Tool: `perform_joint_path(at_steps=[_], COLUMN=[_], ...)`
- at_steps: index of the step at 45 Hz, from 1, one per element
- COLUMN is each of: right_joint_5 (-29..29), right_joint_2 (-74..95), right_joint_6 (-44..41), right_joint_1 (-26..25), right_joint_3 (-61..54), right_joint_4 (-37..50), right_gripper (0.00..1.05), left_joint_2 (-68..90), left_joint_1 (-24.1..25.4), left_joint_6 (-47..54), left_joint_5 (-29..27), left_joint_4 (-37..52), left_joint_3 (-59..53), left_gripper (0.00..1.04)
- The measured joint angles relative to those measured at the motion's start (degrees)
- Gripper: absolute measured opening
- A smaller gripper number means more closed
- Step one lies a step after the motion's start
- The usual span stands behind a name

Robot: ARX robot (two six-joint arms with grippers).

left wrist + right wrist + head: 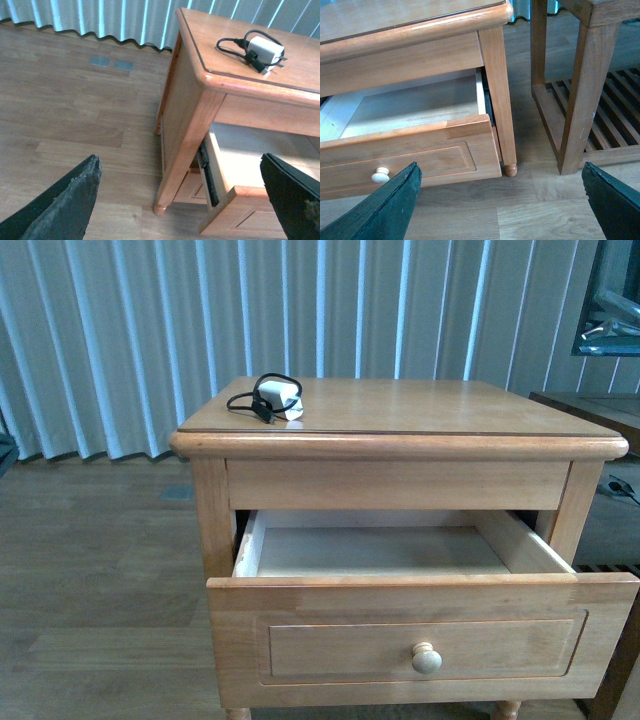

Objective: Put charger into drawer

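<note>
I need to grab the charger by its white plug block (265,50) with my left gripper next, so that I can lay it into the open drawer (245,155).
The charger (276,398), a white plug block with a black cable looped round it, lies on the nightstand top near its front left corner; it also shows in the left wrist view (263,50). The drawer (420,640) with its round pale knob (426,658) stands pulled open and looks empty inside; it shows in the right wrist view (410,150) too. My left gripper (182,200) is open, high up off the nightstand's left front corner. My right gripper (502,205) is open, above the floor off the drawer's right front corner. Only bits of the arms show in the front view, at its left and right edges.
The nightstand (400,445) stands on a wood floor before pale vertical blinds (150,320). A second wooden table with a slatted lower shelf (585,95) stands close on its right. Two floor outlet plates (112,63) lie to the left.
</note>
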Motion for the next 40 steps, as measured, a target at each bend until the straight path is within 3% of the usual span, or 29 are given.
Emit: perform_joint_path(at_steps=[7, 19, 40], right_joint_5=[0.0, 0.0, 0.0], right_joint_2=[0.0, 0.0, 0.0], right_joint_6=[0.0, 0.0, 0.0], right_joint_1=[0.0, 0.0, 0.0], right_joint_3=[0.0, 0.0, 0.0], right_joint_4=[0.0, 0.0, 0.0], right_gripper=[0.96, 0.96, 0.96], left_joint_2=[8.3, 24.3, 45.5], left_joint_1=[2.0, 2.9, -2.7], left_joint_6=[-0.2, -1.0, -1.3], left_joint_5=[6.8, 8.8, 12.5], left_joint_4=[0.0, -0.8, -7.0], left_joint_3=[8.0, 24.4, 49.7], left_gripper=[0.99, 0.99, 0.99])
